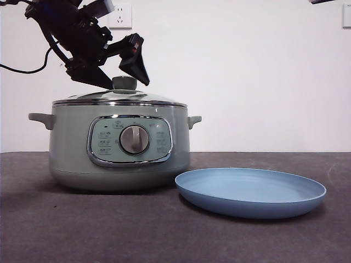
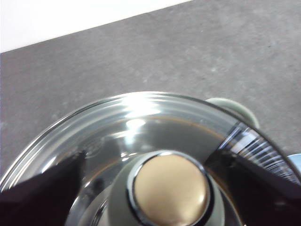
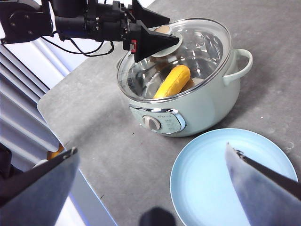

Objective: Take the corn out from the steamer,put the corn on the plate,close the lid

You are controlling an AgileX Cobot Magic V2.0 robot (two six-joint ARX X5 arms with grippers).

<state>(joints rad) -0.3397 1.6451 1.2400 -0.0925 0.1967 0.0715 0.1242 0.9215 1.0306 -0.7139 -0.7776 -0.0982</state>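
The glass lid spreads wide across the whole pot, so my left gripper will pick it up next by the narrow knob standing on top (image 1: pixel 124 83) (image 2: pixel 170 190).
The pale green steamer (image 1: pixel 71 148) stands on the left of the table with the glass lid (image 1: pixel 120 98) on it. My left gripper (image 1: pixel 127 83) hangs just over the lid, jaws open on either side of the knob (image 2: pixel 170 188), apart from it. Through the glass in the right wrist view, the yellow corn (image 3: pixel 171 81) lies inside the steamer (image 3: pixel 207 108). The light-blue plate (image 1: pixel 252 192) sits empty to the right of the pot. My right gripper (image 3: pixel 150 150) is open and empty, high above the plate (image 3: pixel 221 179).
The table is dark grey; its edge (image 3: pixel 61 127) runs along the steamer's far side from the plate. A white wall with a socket (image 1: pixel 119 15) stands behind. The right arm shows only as a dark tip (image 1: pixel 323 1) at the top right corner.
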